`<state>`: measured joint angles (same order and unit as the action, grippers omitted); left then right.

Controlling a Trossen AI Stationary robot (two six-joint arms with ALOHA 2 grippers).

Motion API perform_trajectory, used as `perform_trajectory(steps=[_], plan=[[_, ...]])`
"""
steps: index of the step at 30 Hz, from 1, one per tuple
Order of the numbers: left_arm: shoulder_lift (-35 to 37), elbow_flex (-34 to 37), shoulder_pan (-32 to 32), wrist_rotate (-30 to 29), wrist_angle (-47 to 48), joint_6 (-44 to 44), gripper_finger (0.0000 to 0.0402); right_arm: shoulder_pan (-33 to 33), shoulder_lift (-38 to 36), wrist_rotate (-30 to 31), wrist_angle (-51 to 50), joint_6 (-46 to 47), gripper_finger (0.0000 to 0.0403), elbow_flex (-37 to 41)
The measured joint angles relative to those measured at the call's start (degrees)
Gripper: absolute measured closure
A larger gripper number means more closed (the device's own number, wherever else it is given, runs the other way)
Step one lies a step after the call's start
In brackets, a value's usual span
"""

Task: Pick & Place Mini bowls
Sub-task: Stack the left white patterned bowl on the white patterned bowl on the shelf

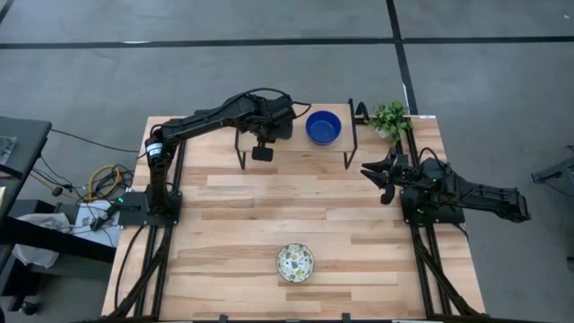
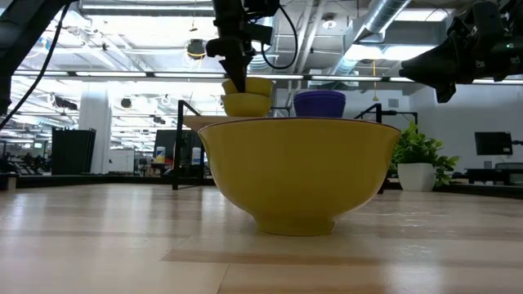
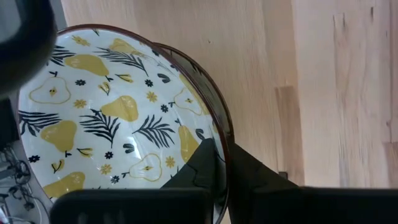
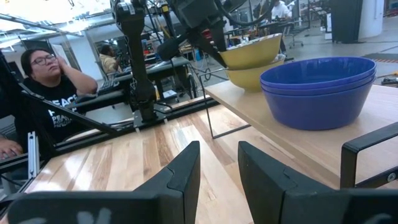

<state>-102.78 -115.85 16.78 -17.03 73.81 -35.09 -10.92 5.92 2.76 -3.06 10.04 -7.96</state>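
Note:
The upper patterned bowl is inside the lower bowl's rim, so my left gripper should open its fingers.
On a raised wooden shelf at the table's far side stand three stacked blue mini bowls and, beside them, two bowls that are yellow outside. My left gripper reaches down over the shelf and is shut on the upper one, which has a pear pattern inside. The lower one rests on the shelf. In the high view my arm hides both. Another patterned bowl stands on its foot near the table's front edge. My right gripper waits open at the right side. My left gripper pinches the upper patterned bowl's rim, one finger inside the bowl and the other outside. The fingers come slanting down from above. The bowl sits tilted over the bowl beneath it. I cannot tell whether it is lifted clear.
A small green plant stands at the far right corner, next to the shelf's black legs. A person sits beyond the table's left side. Bare wood lies between the shelf and the front bowl.

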Motion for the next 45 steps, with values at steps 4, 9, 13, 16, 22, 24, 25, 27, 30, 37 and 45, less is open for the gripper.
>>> perform_trajectory(steps=[4,9,13,16,22,24,25,27,30,37,45], plan=[[0.00,0.02,0.00,0.52,0.38,0.00,0.0391,0.00,-0.01,0.00,-0.01,0.00,0.0305,-0.01],[0.00,0.02,0.00,0.65,0.36,0.00,0.0391,0.00,-0.01,0.00,-0.01,0.00,0.0305,0.00],[0.00,0.02,0.00,0.78,0.36,0.00,0.0391,0.00,0.00,-0.01,-0.01,-0.02,0.0305,-0.01],[0.00,0.02,0.00,0.78,0.35,0.00,0.0391,0.00,-0.01,-0.01,0.00,-0.02,0.0305,0.00],[0.00,0.02,0.02,0.78,0.34,-0.12,0.0383,0.00,-0.01,-0.01,-0.01,-0.02,0.0305,0.00],[0.00,0.02,0.02,0.78,0.32,-0.20,0.0382,0.00,-0.01,0.00,-0.01,-0.02,0.0305,-0.01],[0.00,0.02,0.02,0.78,0.31,-0.20,0.0382,0.00,-0.01,-0.02,-0.01,-0.02,0.0305,0.01],[0.00,0.04,0.02,0.71,0.25,-0.21,0.0380,0.00,0.01,0.00,0.01,-0.02,0.0305,0.00],[0.00,0.04,0.02,0.53,-0.20,-0.22,0.0373,0.00,-0.01,0.00,-0.01,-0.02,0.0305,-0.01],[0.00,0.04,0.04,-0.92,-0.46,-0.22,0.0347,0.00,-0.01,-0.01,-0.01,-0.07,0.0305,0.01],[0.29,0.04,-0.28,-1.03,-0.79,-0.24,0.0304,0.01,0.00,0.00,-0.03,-0.11,0.0305,-0.01]])
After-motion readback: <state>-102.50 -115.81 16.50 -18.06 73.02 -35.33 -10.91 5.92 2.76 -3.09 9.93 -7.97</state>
